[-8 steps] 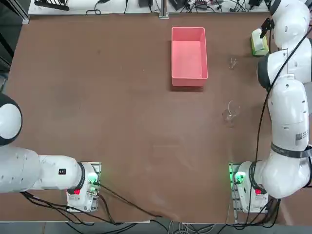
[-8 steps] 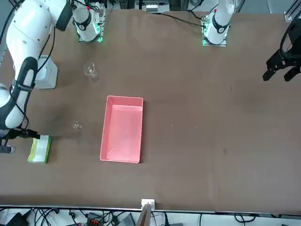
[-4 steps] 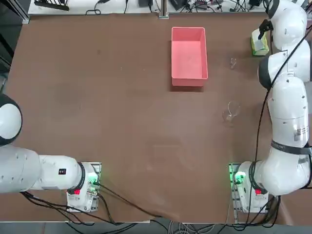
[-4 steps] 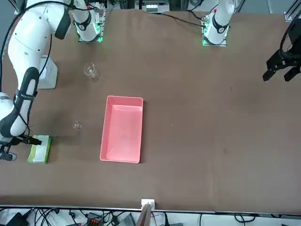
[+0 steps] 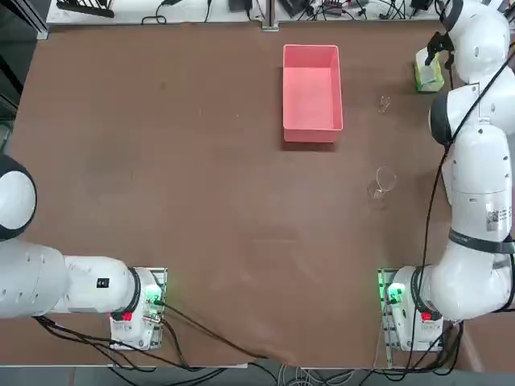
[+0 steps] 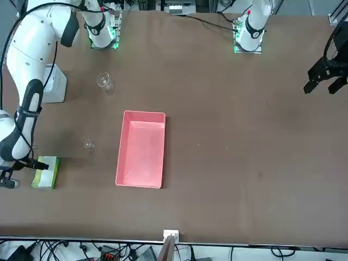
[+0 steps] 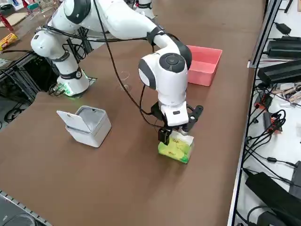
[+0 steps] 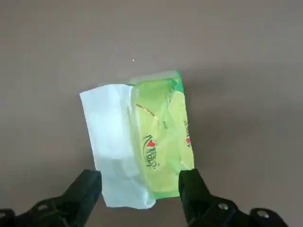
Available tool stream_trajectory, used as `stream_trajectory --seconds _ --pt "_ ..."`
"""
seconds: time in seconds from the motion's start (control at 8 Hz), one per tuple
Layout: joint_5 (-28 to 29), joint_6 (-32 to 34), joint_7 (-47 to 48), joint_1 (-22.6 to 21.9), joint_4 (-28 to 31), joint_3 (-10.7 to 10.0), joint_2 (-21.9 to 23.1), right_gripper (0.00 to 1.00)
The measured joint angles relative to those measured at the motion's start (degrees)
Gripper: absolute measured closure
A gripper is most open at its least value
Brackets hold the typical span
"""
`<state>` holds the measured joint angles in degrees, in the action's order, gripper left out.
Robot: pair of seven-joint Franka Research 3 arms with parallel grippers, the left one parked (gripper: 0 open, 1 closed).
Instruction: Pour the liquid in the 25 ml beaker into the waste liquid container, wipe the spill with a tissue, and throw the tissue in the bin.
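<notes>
Next, my right gripper pinches the tissue by its loose end (image 8: 127,191) to wipe the spill, since the tissue's white sheet (image 8: 111,137) sticks out slack.
My right gripper (image 7: 178,133) hangs open just above the green tissue pack (image 7: 176,149) at the table's far right. In the wrist view its fingers (image 8: 88,190) stand either side of the pack (image 8: 163,137), whose white sheet (image 8: 111,137) sticks out. No loose tissue is in view. The tiny 25 ml beaker (image 5: 385,103) stands between the pack (image 5: 426,72) and the pink waste liquid container (image 5: 312,92). The white bin (image 7: 87,124) sits with its lid open, nearer the arm's base.
A larger clear glass beaker (image 5: 381,183) stands on the table nearer the robot than the small one. The table's right edge and a rack with cables (image 7: 282,70) run close beside the pack.
My right arm has reached a little farther from its base, bringing the gripper over the tissue pack. The fingers have stayed open.
</notes>
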<state>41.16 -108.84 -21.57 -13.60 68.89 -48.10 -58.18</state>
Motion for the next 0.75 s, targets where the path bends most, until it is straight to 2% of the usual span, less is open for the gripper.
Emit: stream_trajectory --seconds 0.25,0.38,0.62,0.75 --pt "0.0 0.0 2.1 -0.1 -1.2 1.3 0.0 0.02" --pt "-0.1 0.1 2.5 -0.1 -1.5 1.8 0.0 0.08" --pt "-0.1 0.1 2.7 -0.1 -1.6 2.3 0.0 0.28" --pt "-0.2 0.1 2.7 -0.1 -1.6 2.4 -0.1 0.33"
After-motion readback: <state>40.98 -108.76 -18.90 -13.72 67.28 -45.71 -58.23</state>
